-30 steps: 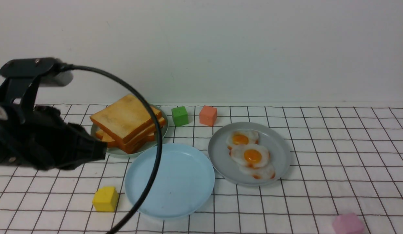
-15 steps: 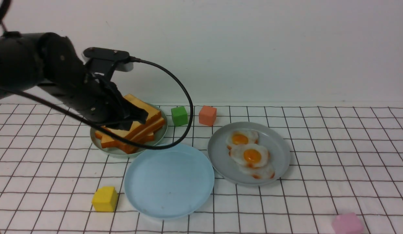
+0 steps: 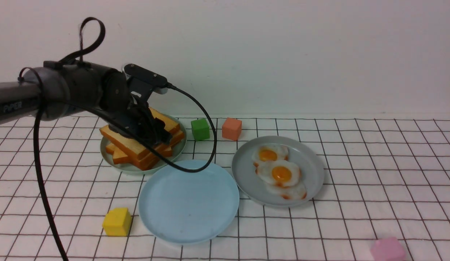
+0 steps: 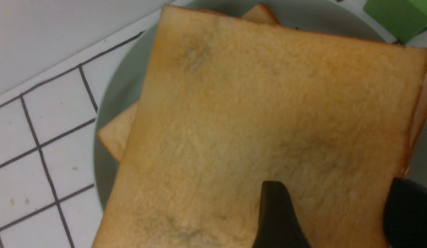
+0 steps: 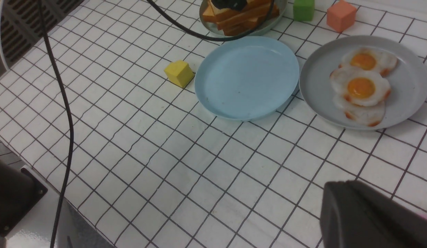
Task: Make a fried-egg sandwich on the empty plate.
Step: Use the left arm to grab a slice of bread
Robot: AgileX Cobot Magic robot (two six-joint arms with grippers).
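Note:
The toast slice's flat side is wider than my open fingers, so my left gripper should next grab the slice by its thin crust edge (image 3: 159, 147) for the sandwich.
The empty plate (image 3: 188, 201) (image 5: 246, 77), light blue, lies bare at the table's centre front. Behind it to the left, a pile of toast slices (image 3: 138, 146) (image 4: 268, 103) rests on a pale green plate (image 3: 127, 168). My left gripper (image 3: 156, 132) (image 4: 334, 206) hovers low over the top slice, open, one finger over the slice's face and the other at its edge. Three fried eggs (image 3: 281, 174) (image 5: 361, 88) lie on a grey plate (image 3: 314, 174) to the right. My right gripper (image 5: 347, 193) is shut and empty, above bare cloth; it is outside the front view.
A yellow cube (image 3: 117, 222) sits left of the blue plate. A green cube (image 3: 200, 129) and an orange cube (image 3: 232, 128) stand at the back, a pink cube (image 3: 388, 249) at the front right. The left arm's cable (image 3: 196, 168) droops over the blue plate's far rim.
My left arm has swung from the front left to over the toast pile, and its jaws have opened. Toast, eggs and plates have not moved.

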